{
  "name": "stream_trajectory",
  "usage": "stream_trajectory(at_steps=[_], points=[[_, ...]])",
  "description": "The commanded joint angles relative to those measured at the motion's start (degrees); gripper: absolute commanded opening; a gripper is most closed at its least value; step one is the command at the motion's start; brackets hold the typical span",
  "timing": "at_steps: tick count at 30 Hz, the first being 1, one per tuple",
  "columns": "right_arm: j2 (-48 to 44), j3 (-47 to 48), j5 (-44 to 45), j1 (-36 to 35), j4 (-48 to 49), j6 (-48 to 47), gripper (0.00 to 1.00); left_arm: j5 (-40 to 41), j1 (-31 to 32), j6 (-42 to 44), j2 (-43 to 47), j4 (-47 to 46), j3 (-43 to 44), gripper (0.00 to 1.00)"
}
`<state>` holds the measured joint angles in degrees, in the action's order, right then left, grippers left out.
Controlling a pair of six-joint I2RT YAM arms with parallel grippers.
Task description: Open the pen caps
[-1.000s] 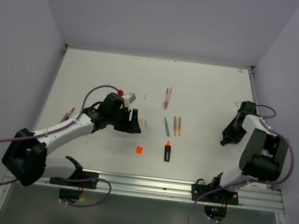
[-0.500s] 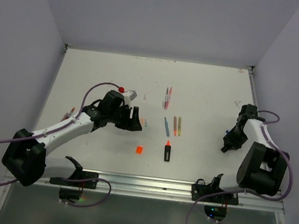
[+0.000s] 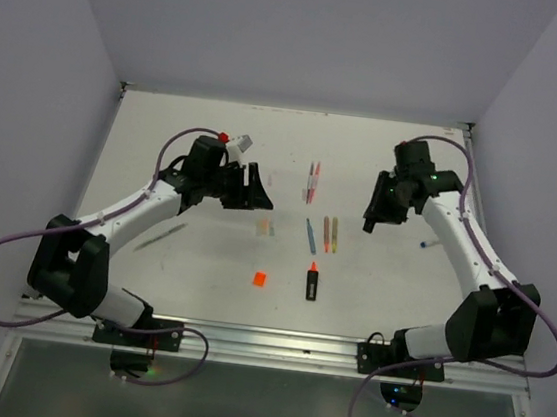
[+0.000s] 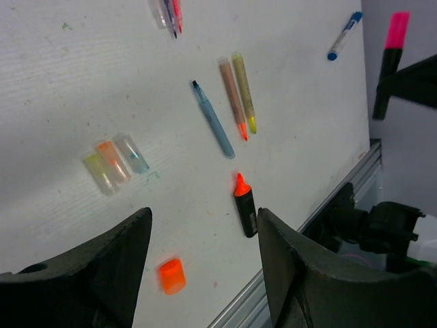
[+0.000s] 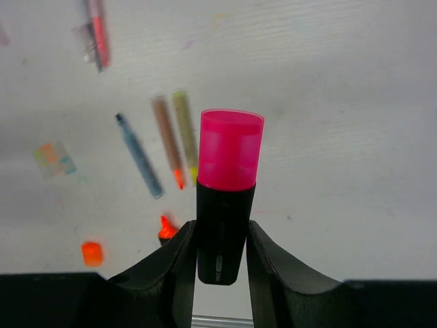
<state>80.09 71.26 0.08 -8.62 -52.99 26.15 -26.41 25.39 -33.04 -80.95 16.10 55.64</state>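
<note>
The pen's pink cap needs to be grabbed by my left gripper next and pulled open, while the pen's black body is left to my right gripper.
My right gripper (image 3: pixel 373 215) (image 5: pixel 220 236) is shut on the black body of a highlighter (image 5: pixel 222 225), held above the table. Its pink cap (image 5: pixel 230 150) is on and points away from the jaws; it also shows in the left wrist view (image 4: pixel 397 30). My left gripper (image 3: pixel 258 192) (image 4: pixel 203 222) is open and empty, above three small clear thin-pen caps (image 3: pixel 265 227) (image 4: pixel 115 161). A loose orange cap (image 3: pixel 259 278) (image 4: pixel 171 275) lies near the front. An uncapped orange highlighter (image 3: pixel 311 281) (image 4: pixel 245 208) lies to its right.
Uncapped thin pens, one blue (image 3: pixel 310 235) and two orange and yellow (image 3: pixel 330 234), lie mid-table. More pens (image 3: pixel 312 180) lie farther back. A blue-capped pen (image 3: pixel 430 243) lies at the right. A thin dark pen (image 3: pixel 160 235) lies at the left.
My right arm swung from the table's right edge leftward and farther back, to beside the thin pens. My left gripper moved a little farther back and stayed open.
</note>
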Motion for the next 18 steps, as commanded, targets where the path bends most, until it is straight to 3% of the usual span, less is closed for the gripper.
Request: stream_trajectory(at_steps=[1, 5, 10, 18], points=[[2.26, 2.47, -10.62, -10.16, 0.78, -3.39, 0.00, -10.40, -2.88, -7.03, -2.81, -8.70, 0.70, 0.66], [4.80, 3.18, -15.71, -18.35, 5.17, -3.65, 0.00, -14.44, -3.06, -12.13, -5.09, -14.95, 0.26, 0.67], [8.49, 4.14, -18.01, -25.37, 9.31, -3.22, 0.00, -14.46, -2.89, -16.53, -8.08, -15.13, 1.93, 0.67], [13.77, 8.01, -18.01, -30.04, 11.42, -2.34, 0.00, -11.55, -0.25, -16.53, -10.63, -10.92, 4.74, 0.67]])
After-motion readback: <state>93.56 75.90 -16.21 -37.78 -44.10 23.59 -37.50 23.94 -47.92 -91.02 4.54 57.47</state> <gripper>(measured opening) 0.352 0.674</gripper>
